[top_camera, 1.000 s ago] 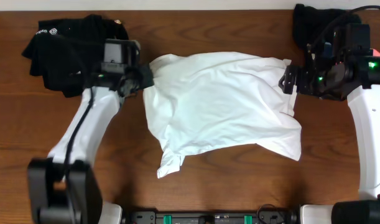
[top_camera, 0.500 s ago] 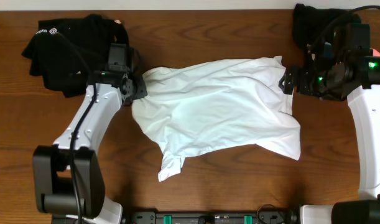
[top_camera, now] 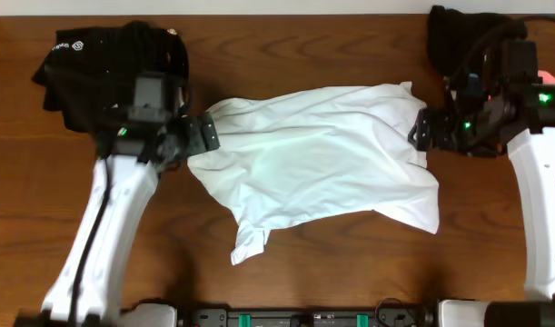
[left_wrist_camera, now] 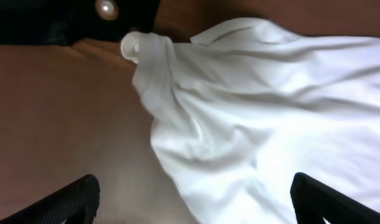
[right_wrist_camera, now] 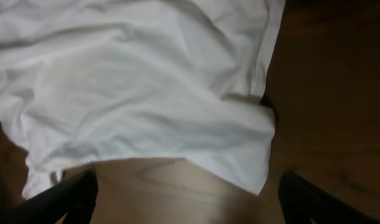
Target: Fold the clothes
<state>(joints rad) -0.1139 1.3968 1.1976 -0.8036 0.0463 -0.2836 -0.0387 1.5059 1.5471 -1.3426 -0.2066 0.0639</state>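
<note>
Next, the left gripper grabs the white T-shirt [top_camera: 318,159] by the near corner's jutting flap [top_camera: 250,245], so that both grippers get to spread it for folding.
A crumpled white T-shirt [top_camera: 318,159] lies spread across the middle of the wooden table [top_camera: 350,272]. My left gripper [top_camera: 207,134] hovers at the shirt's left edge, open. In the left wrist view the shirt [left_wrist_camera: 258,112] lies below and between the spread fingertips [left_wrist_camera: 71,199], and nothing is held. My right gripper [top_camera: 420,130] stands open at the shirt's right edge. The right wrist view shows the shirt's hem [right_wrist_camera: 146,81] ahead of the open gripper [right_wrist_camera: 190,199], with bare wood between the fingers. No chest print shows.
A heap of black clothes [top_camera: 100,68] lies at the back left, and a gold button [left_wrist_camera: 106,9] on it shows in the left wrist view. Another black garment [top_camera: 459,32] sits at the back right, behind the right arm.
My left gripper pulled the shirt's left edge out leftward, then opened and let it go. The right gripper's jaws have narrowed slightly but remain open.
</note>
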